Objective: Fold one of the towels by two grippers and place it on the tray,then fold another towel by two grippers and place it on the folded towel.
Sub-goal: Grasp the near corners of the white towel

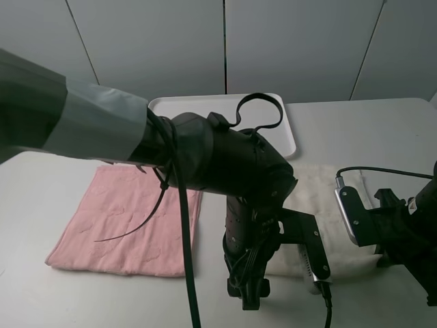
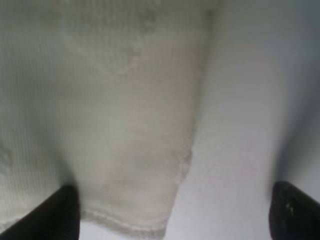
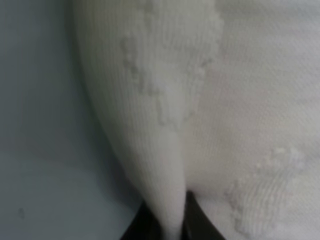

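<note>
Next, my left gripper grips the flat white towel (image 2: 120,110) by its near corner (image 2: 162,220), where the hem edges meet, to fold the towel.
A white towel (image 1: 321,191) lies flat at the right of the table. A pink towel (image 1: 130,219) lies flat at the left. The white tray (image 1: 290,140) stands at the back and holds nothing. My left gripper (image 1: 249,297) reaches across to the white towel's near left corner. In the left wrist view the gripper (image 2: 175,210) is open wide, with the towel's corner (image 2: 145,200) lying between its fingertips (image 2: 60,212). My right gripper (image 1: 372,254) is at the towel's near right corner. In the right wrist view it (image 3: 170,220) is shut on a raised fold of the white towel (image 3: 160,125).
The left arm (image 1: 205,157) with its cables hangs over the middle of the table and hides the white towel's left part. The grey table (image 1: 382,130) runs to a panelled wall behind the tray.
</note>
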Available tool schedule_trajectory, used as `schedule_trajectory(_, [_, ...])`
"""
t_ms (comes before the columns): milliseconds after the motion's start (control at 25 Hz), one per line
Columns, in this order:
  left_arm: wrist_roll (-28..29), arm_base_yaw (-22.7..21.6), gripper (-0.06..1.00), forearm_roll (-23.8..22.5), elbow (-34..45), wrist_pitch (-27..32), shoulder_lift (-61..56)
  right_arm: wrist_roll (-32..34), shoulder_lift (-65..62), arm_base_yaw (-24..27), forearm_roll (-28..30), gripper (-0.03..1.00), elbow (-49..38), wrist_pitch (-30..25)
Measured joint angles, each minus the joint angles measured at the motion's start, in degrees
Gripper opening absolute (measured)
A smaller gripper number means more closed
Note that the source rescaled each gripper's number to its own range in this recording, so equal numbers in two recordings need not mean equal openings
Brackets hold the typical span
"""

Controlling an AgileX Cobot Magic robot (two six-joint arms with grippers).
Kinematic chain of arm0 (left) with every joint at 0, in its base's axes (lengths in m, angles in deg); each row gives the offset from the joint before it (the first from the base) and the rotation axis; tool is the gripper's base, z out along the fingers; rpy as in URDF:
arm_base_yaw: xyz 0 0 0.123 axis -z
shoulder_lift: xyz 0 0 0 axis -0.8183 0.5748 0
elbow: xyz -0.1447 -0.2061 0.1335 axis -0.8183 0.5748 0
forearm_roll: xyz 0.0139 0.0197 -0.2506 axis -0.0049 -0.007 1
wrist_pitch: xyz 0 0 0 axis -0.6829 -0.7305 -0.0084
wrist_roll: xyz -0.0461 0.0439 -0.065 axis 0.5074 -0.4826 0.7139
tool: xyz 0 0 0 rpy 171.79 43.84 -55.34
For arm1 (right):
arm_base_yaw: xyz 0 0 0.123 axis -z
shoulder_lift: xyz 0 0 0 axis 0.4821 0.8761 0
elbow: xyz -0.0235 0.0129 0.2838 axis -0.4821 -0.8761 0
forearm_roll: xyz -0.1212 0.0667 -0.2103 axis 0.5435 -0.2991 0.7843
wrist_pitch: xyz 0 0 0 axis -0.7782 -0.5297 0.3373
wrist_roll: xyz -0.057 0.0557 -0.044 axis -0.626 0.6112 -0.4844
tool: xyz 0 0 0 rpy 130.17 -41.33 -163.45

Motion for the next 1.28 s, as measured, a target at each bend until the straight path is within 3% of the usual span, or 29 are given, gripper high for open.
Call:
schedule_trajectory(360, [0.72,1.72,0.93,-3.80,0.00,-1.07,0.37,0.63,0.00,0.00,0.00,0.01,0.00,0.00])
schedule_trajectory(560, [2.94,1.98,0.69,-7.24,0.00,-1.50,0.37,1.27,0.00,0.00,-0.10,0.01,0.00,0.00])
schedule_trajectory(680, [3.07,1.98,0.61,-7.62,0.00,-1.50,0.63,1.49,0.00,0.00,-0.10,0.01,0.00,0.00])
schedule_trajectory(1160, [5.45,2.02,0.68,-8.68,-0.48,-0.88,1.31,1.60,0.14,0.00,-0.56,0.01,0.00,0.00])
schedule_trajectory(1280, [5.55,2.11,0.59,-8.57,-0.68,-0.38,1.42,1.71,0.19,0.00,-0.88,0.01,0.00,0.00])
